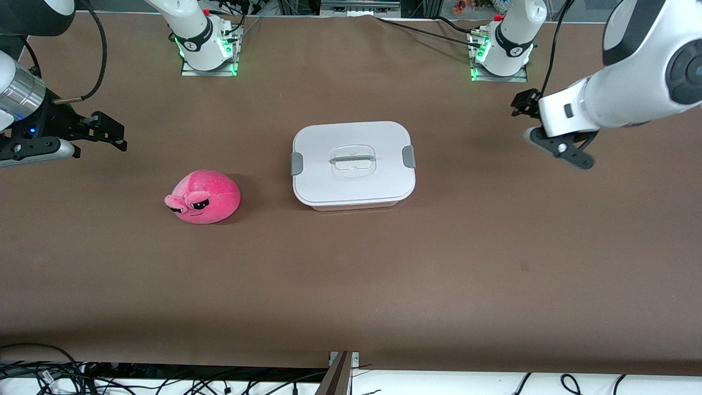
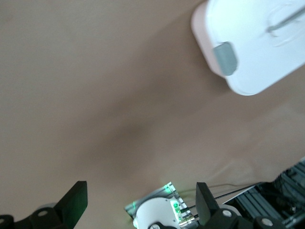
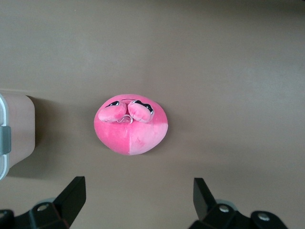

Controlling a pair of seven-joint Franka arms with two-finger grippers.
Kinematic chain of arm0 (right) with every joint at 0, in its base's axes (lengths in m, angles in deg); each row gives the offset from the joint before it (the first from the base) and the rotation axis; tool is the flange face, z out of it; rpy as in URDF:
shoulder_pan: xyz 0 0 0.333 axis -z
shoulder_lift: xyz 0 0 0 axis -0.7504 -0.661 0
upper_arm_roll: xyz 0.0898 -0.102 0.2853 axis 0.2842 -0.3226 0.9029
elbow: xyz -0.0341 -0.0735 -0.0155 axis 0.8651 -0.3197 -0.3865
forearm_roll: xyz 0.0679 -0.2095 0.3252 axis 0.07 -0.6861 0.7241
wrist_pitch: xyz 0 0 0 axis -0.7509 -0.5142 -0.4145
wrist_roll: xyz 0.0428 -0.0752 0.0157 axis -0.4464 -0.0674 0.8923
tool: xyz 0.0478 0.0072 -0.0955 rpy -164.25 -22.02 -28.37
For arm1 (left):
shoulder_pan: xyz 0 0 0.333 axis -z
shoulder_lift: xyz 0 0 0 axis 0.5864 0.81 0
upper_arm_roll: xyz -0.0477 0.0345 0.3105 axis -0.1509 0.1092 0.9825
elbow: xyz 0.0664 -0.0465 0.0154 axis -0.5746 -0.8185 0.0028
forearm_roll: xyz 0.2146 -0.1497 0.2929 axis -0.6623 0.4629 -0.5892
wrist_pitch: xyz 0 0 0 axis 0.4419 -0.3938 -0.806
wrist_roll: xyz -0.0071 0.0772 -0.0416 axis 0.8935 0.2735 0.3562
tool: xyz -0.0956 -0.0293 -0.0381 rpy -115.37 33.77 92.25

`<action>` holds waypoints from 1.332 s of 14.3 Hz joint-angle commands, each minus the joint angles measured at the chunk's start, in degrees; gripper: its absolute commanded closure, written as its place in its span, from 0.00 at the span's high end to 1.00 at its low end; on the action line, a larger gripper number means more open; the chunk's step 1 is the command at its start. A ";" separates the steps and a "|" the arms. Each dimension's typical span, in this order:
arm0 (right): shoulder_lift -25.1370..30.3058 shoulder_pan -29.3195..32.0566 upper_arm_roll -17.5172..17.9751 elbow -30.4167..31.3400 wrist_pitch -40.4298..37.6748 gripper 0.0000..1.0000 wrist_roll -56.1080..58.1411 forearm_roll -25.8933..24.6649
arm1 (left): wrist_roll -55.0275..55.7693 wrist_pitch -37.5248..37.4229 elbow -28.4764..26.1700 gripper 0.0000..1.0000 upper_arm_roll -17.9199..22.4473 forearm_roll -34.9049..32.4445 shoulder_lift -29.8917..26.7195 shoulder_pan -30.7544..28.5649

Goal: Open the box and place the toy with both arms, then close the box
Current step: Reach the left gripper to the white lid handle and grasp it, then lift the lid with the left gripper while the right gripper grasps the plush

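Note:
The box has to open for the pink toy [image 1: 203,197], so the left gripper needs to grab the white lid by its grey handle [image 1: 352,158] next.
The box [image 1: 354,164] stands at the middle of the table with its white lid on, grey clips on both ends and the grey handle on top. It also shows in the left wrist view [image 2: 252,43], and one end of it in the right wrist view [image 3: 14,129]. The pink plush toy [image 1: 203,197] lies on the table beside the box, toward the right arm's end, and is seen from above in the right wrist view [image 3: 132,124]. My right gripper [image 1: 118,134] [image 3: 138,191] is open and empty, up in the air at its end of the table. My left gripper [image 1: 524,118] [image 2: 141,200] is open and empty, up in the air at its end.
The brown table [image 1: 351,285] carries only the box and the toy. The two arm bases [image 1: 208,52] [image 1: 499,55] with green lights stand along the edge farthest from the front camera. Loose cables [image 1: 109,378] lie below the nearest edge.

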State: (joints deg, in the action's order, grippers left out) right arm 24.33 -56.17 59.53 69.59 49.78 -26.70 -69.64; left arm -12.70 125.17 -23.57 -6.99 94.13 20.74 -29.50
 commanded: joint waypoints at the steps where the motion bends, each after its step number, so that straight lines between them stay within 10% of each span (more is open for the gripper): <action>1: -0.80 0.87 0.64 -1.86 -1.45 1.00 0.95 -0.51 | -8.06 -0.20 9.09 1.00 0.34 2.45 8.87 5.09; 8: -0.89 0.87 0.64 -1.86 -1.53 1.00 1.04 -0.60 | -17.13 18.94 7.79 1.00 0.43 4.12 13.80 22.49; 17: -3.79 0.08 1.25 2.52 -1.37 1.00 0.87 0.19 | -10.89 33.81 7.26 1.00 0.43 -11.17 23.91 34.91; 19: -3.88 0.08 1.43 8.13 3.10 1.00 0.78 0.54 | -10.89 35.31 7.34 0.65 0.43 -11.18 24.62 35.00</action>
State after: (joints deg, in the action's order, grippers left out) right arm 20.00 -56.27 60.47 72.51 49.04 -26.42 -69.57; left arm -23.56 159.18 -16.91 -7.07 84.38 44.54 5.25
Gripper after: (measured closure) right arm 0.000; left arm 0.066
